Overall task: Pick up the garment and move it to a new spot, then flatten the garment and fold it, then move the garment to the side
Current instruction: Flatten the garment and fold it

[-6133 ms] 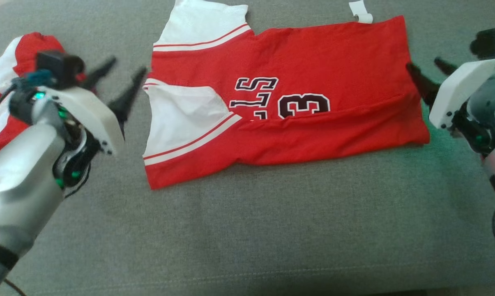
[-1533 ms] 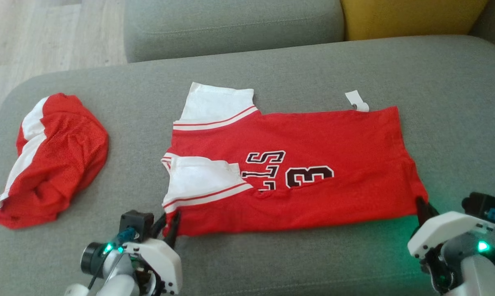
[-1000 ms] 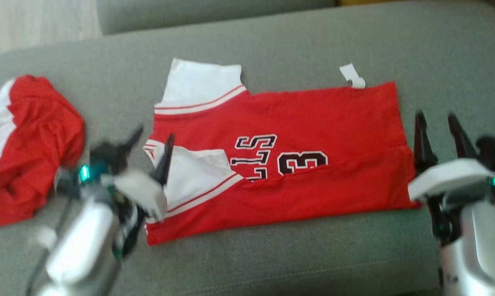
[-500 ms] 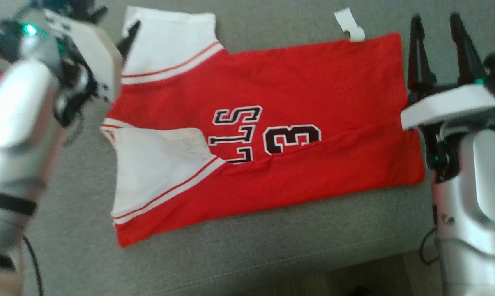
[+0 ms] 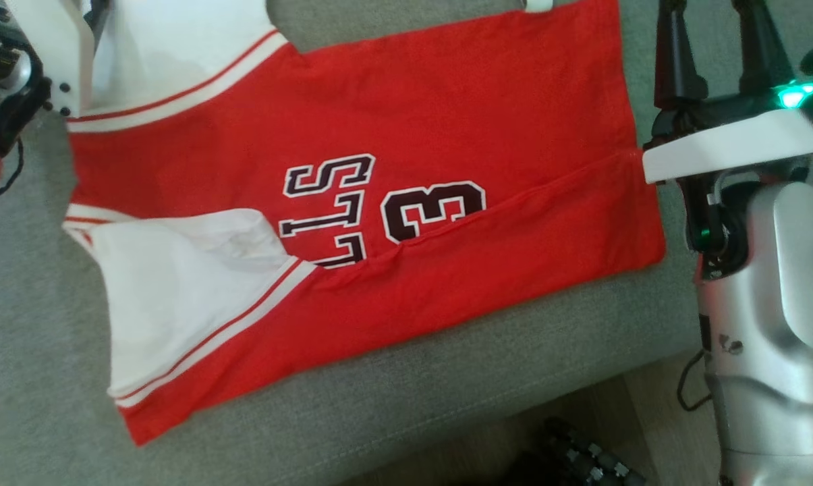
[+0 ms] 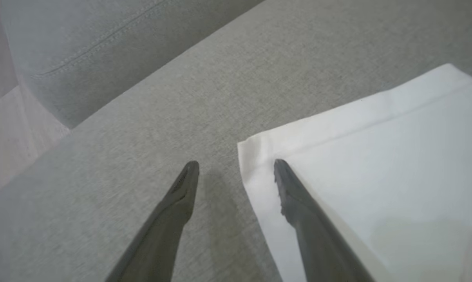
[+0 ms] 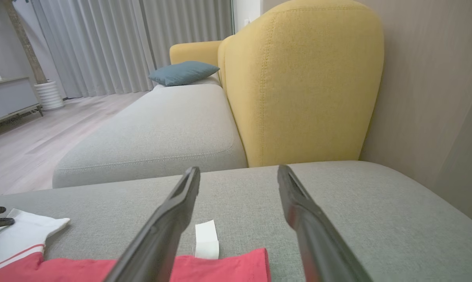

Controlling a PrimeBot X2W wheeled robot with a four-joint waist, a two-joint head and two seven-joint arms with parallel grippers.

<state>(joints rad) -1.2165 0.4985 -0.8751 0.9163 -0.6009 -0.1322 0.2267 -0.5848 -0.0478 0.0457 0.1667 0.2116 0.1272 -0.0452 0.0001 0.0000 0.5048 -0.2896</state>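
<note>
My left gripper grabs the flat jersey by the white sleeve's corner [image 6: 251, 149] next, where the hem edge lifts slightly.
The garment [image 5: 460, 108] is a red jersey with white sleeves and black lettering. It lies flat on the grey sofa cushion [image 5: 393, 405], its near long edge folded up over the print. My left gripper [image 6: 236, 164] is open at the far left sleeve [image 6: 377, 156], one finger above the sleeve's corner and the other above bare cushion. My right gripper [image 5: 713, 27] is open beside the jersey's far right edge, holding nothing; its wrist view looks over the red hem [image 7: 220, 268] and a white tag [image 7: 206, 239].
The cushion's front edge runs across the lower right, with floor [image 5: 642, 412] and a dark object [image 5: 581, 459] below it. Behind the cushion stand a yellow backrest [image 7: 298, 78], a second grey seat [image 7: 153, 129] and a blue pillow [image 7: 183, 72].
The head camera has dipped and moved closer. Both open grippers went from the jersey's near corners to its far side, the left one to the far sleeve and the right one along the right edge.
</note>
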